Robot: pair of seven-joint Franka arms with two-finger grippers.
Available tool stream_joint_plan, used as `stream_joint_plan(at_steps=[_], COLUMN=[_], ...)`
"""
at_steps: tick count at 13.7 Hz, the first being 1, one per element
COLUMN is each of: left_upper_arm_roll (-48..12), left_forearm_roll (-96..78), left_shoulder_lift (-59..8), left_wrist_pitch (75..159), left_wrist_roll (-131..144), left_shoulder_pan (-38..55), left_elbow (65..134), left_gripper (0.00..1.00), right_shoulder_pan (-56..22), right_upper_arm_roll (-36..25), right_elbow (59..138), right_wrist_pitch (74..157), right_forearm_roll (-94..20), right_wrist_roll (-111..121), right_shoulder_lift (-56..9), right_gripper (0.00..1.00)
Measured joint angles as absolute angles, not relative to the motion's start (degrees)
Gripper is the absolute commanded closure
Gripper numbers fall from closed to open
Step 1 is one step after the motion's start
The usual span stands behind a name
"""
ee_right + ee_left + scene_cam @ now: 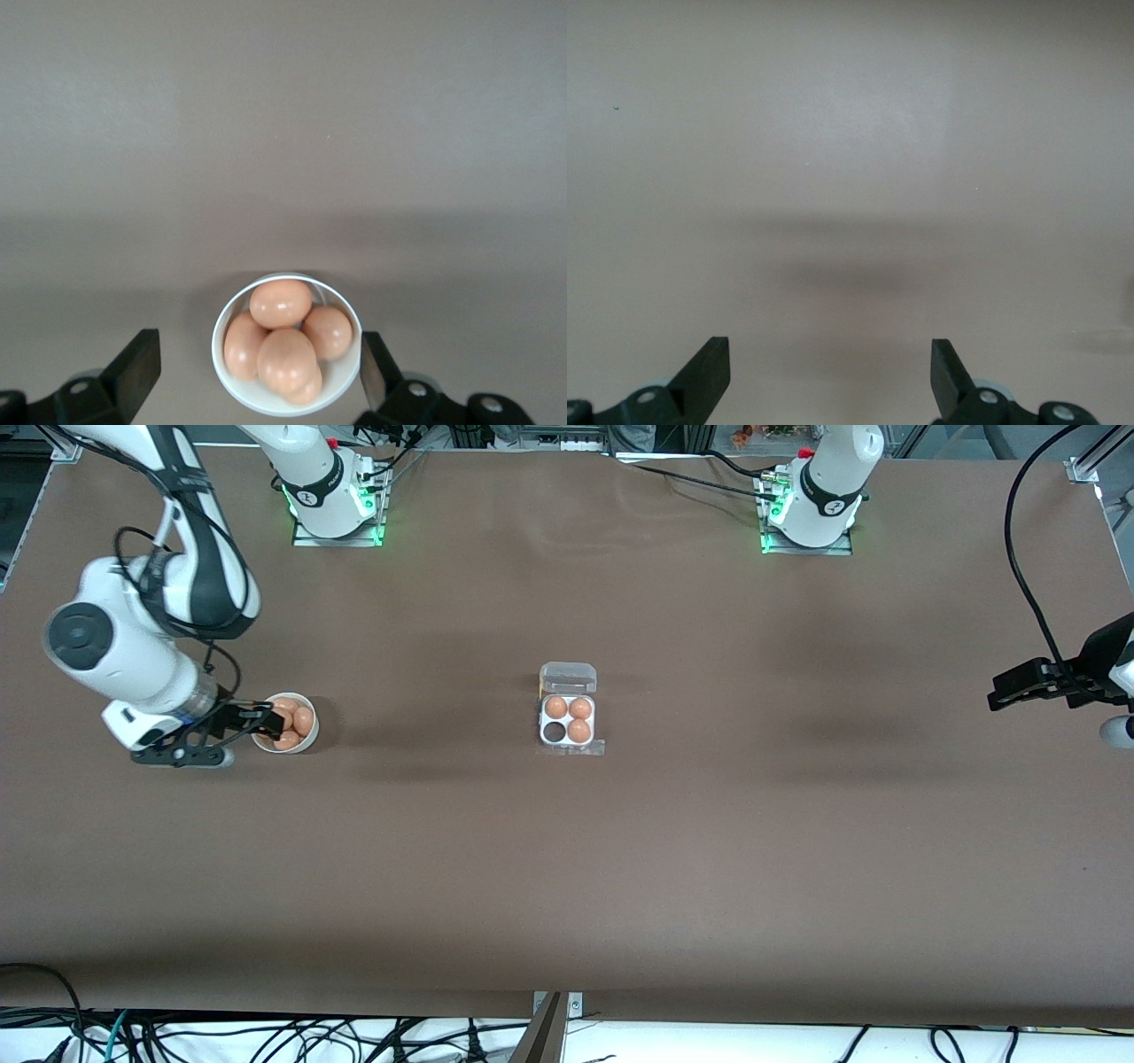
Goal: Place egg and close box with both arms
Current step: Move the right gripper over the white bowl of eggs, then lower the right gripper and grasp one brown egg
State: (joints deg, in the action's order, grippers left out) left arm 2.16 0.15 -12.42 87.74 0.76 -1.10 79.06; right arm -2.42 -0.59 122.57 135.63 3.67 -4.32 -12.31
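My right gripper grabs the rounded sides of the brown egg resting on the others next, to fill the box's empty cell (pixel 554 732).
The box (pixel 568 720) sits at the table's middle with its clear lid (pixel 568 678) open and folded back toward the robots. Three brown eggs fill three cells; the cell (pixel 555 732) nearer the camera toward the right arm's end is empty. A round white bowl (pixel 311 735) with several brown eggs (pixel 295 718) stands toward the right arm's end. My right gripper (pixel 270 724) is open over the bowl; in the right wrist view (pixel 259 347) its fingers straddle the bowl (pixel 266 403) and the eggs (pixel 285 359). My left gripper (pixel 1001 691) is open and empty and waits over bare table (pixel 830 354).
The brown table (pixel 567 868) carries only the box and the bowl. The arm bases stand along the edge by the robots. Black cables hang over the left arm's end and lie past the table's front edge.
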Motion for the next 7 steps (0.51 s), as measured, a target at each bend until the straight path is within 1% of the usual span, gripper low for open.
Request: stream_joint_plan(at_steps=[1, 3, 7], left_upper_arm_roll=[2.16, 2.15, 2.09], left_forearm_roll=[0.15, 0.15, 0.15], left_shoulder_lift=[-12.46, -12.53, -12.57], left_wrist_pitch=[87.74, 87.72, 87.72], left_wrist_roll=[0.76, 0.76, 0.76], left_shoulder_pan=[-1.09, -1.09, -1.03], left_elbow=[79.06, 79.07, 79.07], left_gripper=[0.0, 0.0, 0.0], right_shoulder_pan=[-2.42, -2.41, -2.4], right_upper_arm_roll=[-0.66, -0.92, -1.34], right_elbow=[125.87, 129.85, 131.03], right_wrist_pitch=[139.69, 143.44, 143.77], right_forearm_roll=[3.68, 3.68, 3.68], right_wrist_roll=[-4.32, -4.31, -4.22], right_shoulder_lift=[-12.33, -12.32, -12.39], right_gripper=[0.0, 0.0, 0.0])
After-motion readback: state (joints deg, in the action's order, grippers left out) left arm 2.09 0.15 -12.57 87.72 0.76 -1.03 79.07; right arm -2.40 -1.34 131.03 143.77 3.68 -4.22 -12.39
